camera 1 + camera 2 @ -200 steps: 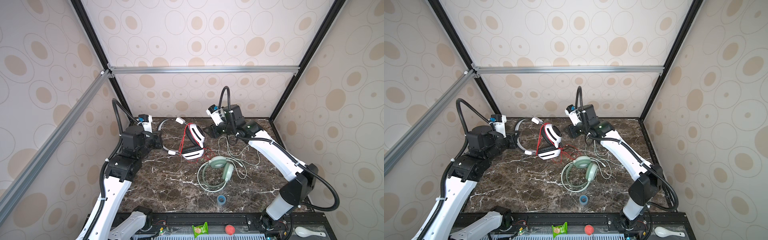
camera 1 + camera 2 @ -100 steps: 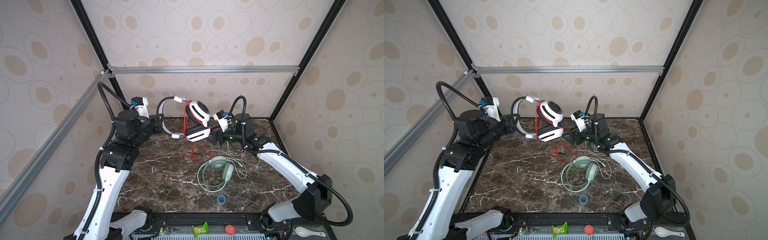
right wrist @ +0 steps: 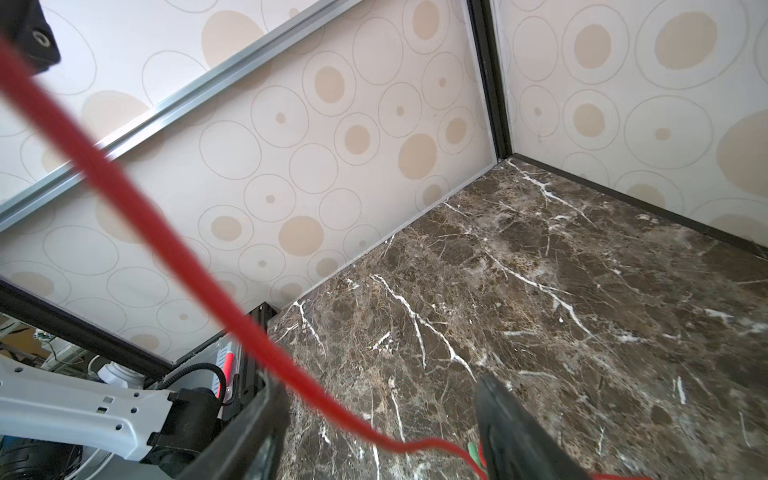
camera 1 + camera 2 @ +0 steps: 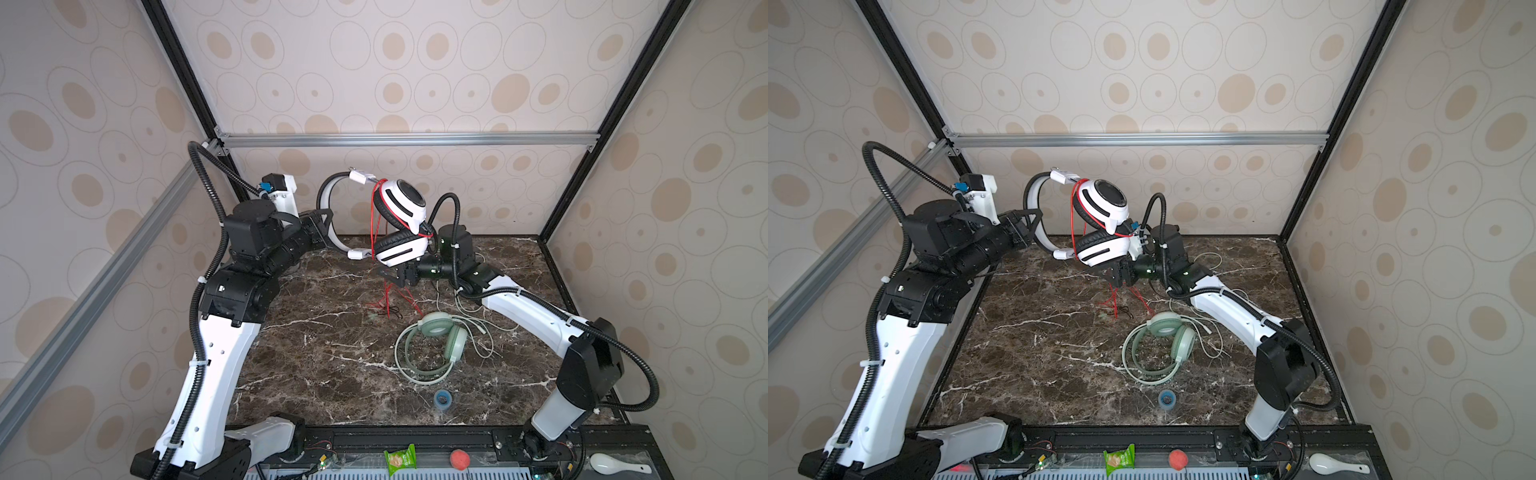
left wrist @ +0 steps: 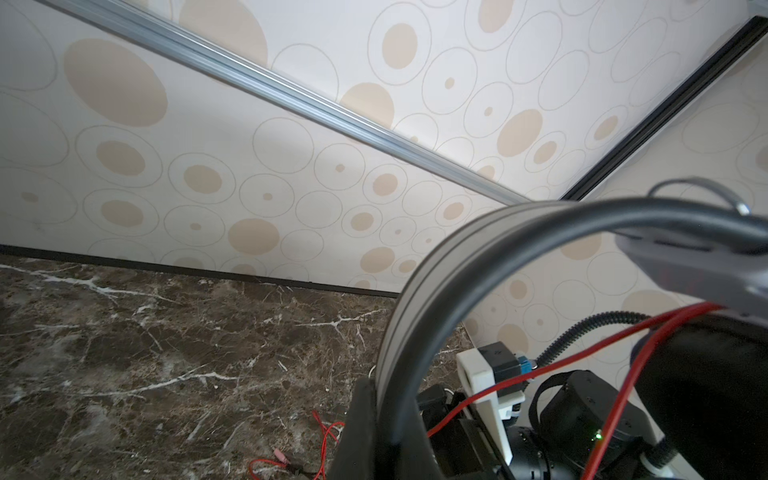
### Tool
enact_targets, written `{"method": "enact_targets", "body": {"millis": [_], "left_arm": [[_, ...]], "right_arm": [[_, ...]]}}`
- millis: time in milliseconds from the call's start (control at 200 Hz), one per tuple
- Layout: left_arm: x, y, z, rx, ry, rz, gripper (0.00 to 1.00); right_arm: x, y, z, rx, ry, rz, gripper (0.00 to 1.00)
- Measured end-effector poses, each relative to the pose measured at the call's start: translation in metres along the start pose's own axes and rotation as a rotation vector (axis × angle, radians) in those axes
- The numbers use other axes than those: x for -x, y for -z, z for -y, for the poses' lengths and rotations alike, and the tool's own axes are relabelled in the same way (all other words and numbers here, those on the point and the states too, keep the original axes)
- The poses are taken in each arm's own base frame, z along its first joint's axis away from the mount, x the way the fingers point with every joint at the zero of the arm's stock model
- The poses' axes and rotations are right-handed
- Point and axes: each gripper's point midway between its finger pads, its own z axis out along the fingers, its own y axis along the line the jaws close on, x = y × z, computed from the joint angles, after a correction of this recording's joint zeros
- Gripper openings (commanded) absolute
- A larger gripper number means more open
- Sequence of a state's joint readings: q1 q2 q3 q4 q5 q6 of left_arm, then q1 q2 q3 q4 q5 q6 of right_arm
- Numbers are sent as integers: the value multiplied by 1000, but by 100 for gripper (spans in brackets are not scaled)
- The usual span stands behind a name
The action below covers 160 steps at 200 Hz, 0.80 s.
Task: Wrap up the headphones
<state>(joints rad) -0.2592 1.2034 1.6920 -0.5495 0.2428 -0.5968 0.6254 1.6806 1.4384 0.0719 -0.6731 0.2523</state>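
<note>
The robot's right gripper should next grab the red cable below the lower ear cup (image 4: pixel 400 249), so that it can wrap the headphones.
My left gripper (image 4: pixel 328 226) (image 4: pixel 1034 224) is shut on the white band of the white-and-black headphones (image 4: pixel 405 203) (image 4: pixel 1104 203) and holds them in the air near the back wall. In the left wrist view the band (image 5: pixel 415 299) arches out of that gripper (image 5: pixel 388 399). Their thin red cable (image 4: pixel 388 297) (image 4: pixel 1115 301) hangs to the marble table. My right gripper (image 4: pixel 392 276) (image 4: pixel 1115 276) stands open just below the lower ear cup. The red cable (image 3: pixel 166 249) runs loose between the jaws of this gripper (image 3: pixel 378 386). The mint green headphones (image 4: pixel 436 336) (image 4: pixel 1165 338) lie on the table with their pale cable (image 4: pixel 469 307) beside.
A small blue tape roll (image 4: pixel 442 399) (image 4: pixel 1167 399) sits near the table's front edge. On the front ledge lie a green snack pack (image 4: pixel 400 457), a red ball (image 4: pixel 459 459) and a white spoon (image 4: pixel 615 465). Patterned walls and a metal frame close in three sides.
The left arm has lifted the white-and-black headphones off the table. The right gripper has moved left to beneath the ear cups and opened wider around the red cable.
</note>
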Motion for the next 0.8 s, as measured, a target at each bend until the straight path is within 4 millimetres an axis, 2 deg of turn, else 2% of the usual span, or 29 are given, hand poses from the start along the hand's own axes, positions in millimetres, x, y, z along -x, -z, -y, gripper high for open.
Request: {"method": "enact_targets", "body": {"millis": [155, 265, 365, 650, 800], "left_arm": [[8, -1, 8, -31, 26, 17, 0], [11, -3, 11, -47, 46, 23, 0], [12, -6, 12, -49, 65, 25, 0], [24, -12, 14, -49, 98, 57, 0], [31, -11, 14, -47, 114, 85, 0]], "right_arm": [[9, -8, 6, -9, 1, 37, 71], [12, -16, 15, -15, 1, 55, 64], [5, -24, 24, -22, -26, 45, 56], [-26, -37, 48, -36, -123, 30, 47], [-46, -42, 59, -45, -172, 7, 36]]}}
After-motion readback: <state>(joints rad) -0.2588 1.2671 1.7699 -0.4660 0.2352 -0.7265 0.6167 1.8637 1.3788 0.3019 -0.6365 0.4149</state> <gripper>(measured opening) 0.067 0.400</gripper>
